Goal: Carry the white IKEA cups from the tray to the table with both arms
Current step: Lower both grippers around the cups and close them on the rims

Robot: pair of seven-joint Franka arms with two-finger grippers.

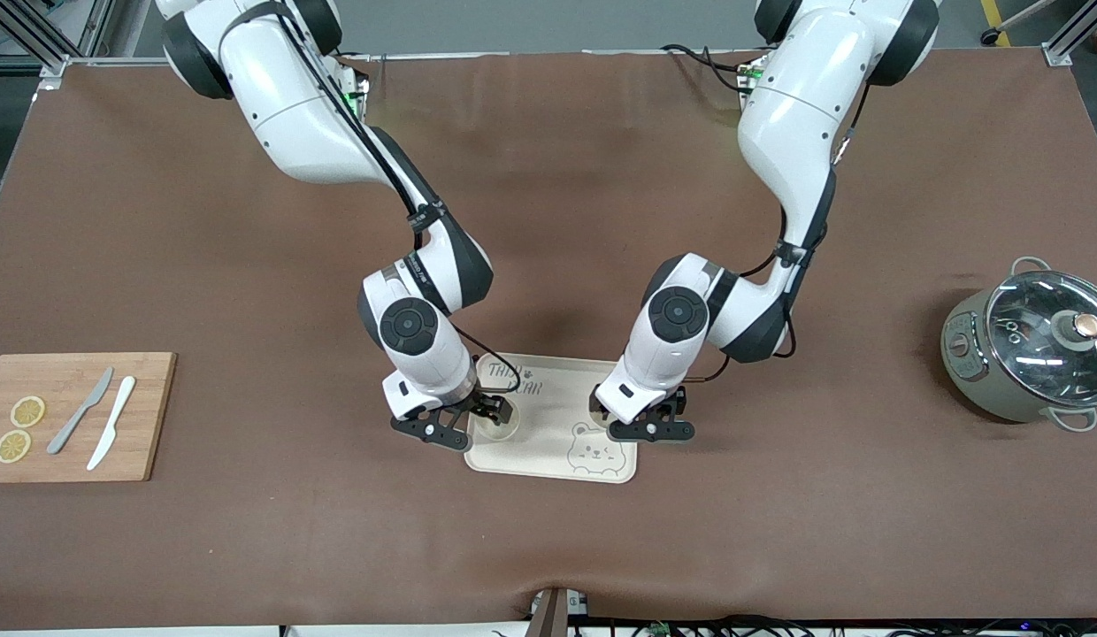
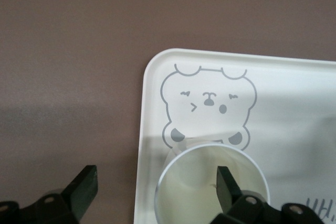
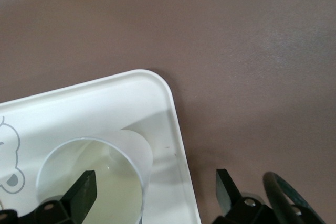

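Observation:
The left gripper takes the white IKEA cup by its rim [image 2: 157, 195] next, to move the cup from the tray to the table.
A cream tray [image 1: 548, 447] printed with a bear lies mid-table. One white IKEA cup [image 1: 504, 423] stands upright on the tray's end toward the right arm. My right gripper [image 3: 155, 190] hangs open over it, one finger [image 3: 84, 192] inside the rim and the other [image 3: 226, 190] over the table past the tray's edge. A second cup [image 2: 205, 182] stands upright beside the bear print [image 2: 207, 103], at the tray's end toward the left arm. My left gripper [image 2: 156, 187] is open too, one finger [image 2: 227, 187] in that cup and the other [image 2: 84, 187] off the tray. The left arm hides this cup in the front view.
A wooden cutting board [image 1: 141, 416] at the right arm's end carries two lemon slices [image 1: 19, 429], a grey knife [image 1: 80, 411] and a white knife [image 1: 111, 423]. A grey pot with a glass lid [image 1: 1031, 354] stands at the left arm's end. Brown mat covers the table.

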